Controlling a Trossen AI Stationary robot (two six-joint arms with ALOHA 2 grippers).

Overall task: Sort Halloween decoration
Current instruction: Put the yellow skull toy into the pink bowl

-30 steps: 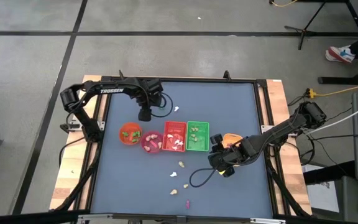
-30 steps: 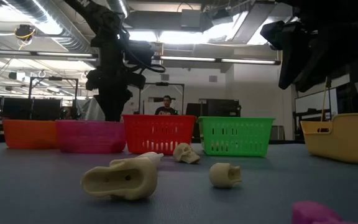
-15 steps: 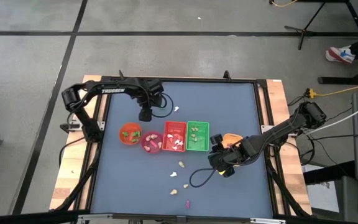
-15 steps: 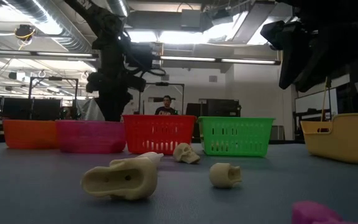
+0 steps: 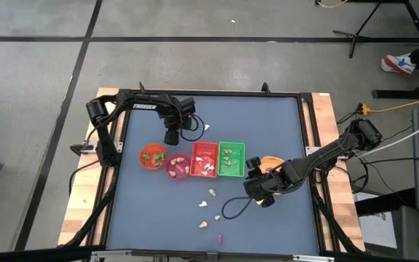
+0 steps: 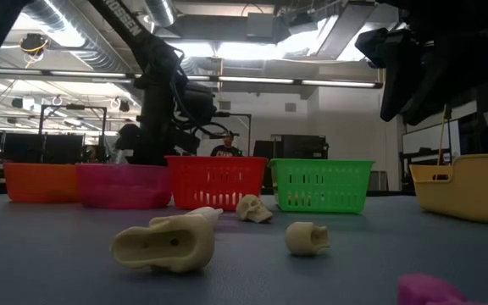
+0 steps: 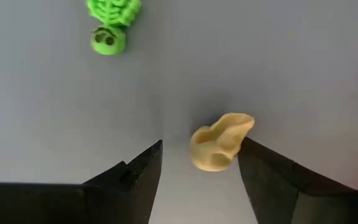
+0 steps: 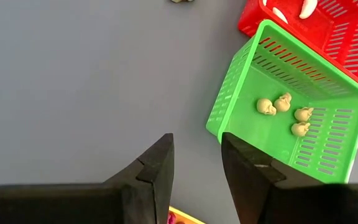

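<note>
The left gripper's fingers reach down around the cream skull (image 7: 221, 142), level with its rounded side (image 7: 211, 155), so the left gripper needs to close. Closing now would hold the skull.
My left gripper (image 5: 172, 137) (image 7: 201, 142) is open and points down at the table on the far side of the pink bowl (image 5: 177, 167). A cream skull trinket (image 7: 219, 144) lies on the table between its fingers, close to one finger; whether it touches that finger I cannot tell. A green skeleton trinket (image 7: 111, 23) lies beyond it. My right gripper (image 5: 256, 191) (image 8: 196, 138) is open above the table beside the green tray (image 8: 291, 118), which holds several cream skulls (image 8: 283, 102). Loose cream trinkets (image 5: 213, 193) (image 6: 168, 241) and a pink one (image 5: 220, 237) lie near the table's near edge.
In a row stand an orange bowl (image 5: 152, 156), the pink bowl, a red tray (image 5: 204, 159) with white pieces and the green tray (image 5: 230, 159). A yellow-orange tray (image 5: 272, 161) sits right of them. A white trinket (image 5: 206, 128) lies farther back. A person (image 6: 228, 144) stands in the room behind.
My left arm has swung its shoulder toward the right. Its gripper has come down toward the table behind the bowls and has shifted slightly right. My right arm and the trinkets have kept still.
</note>
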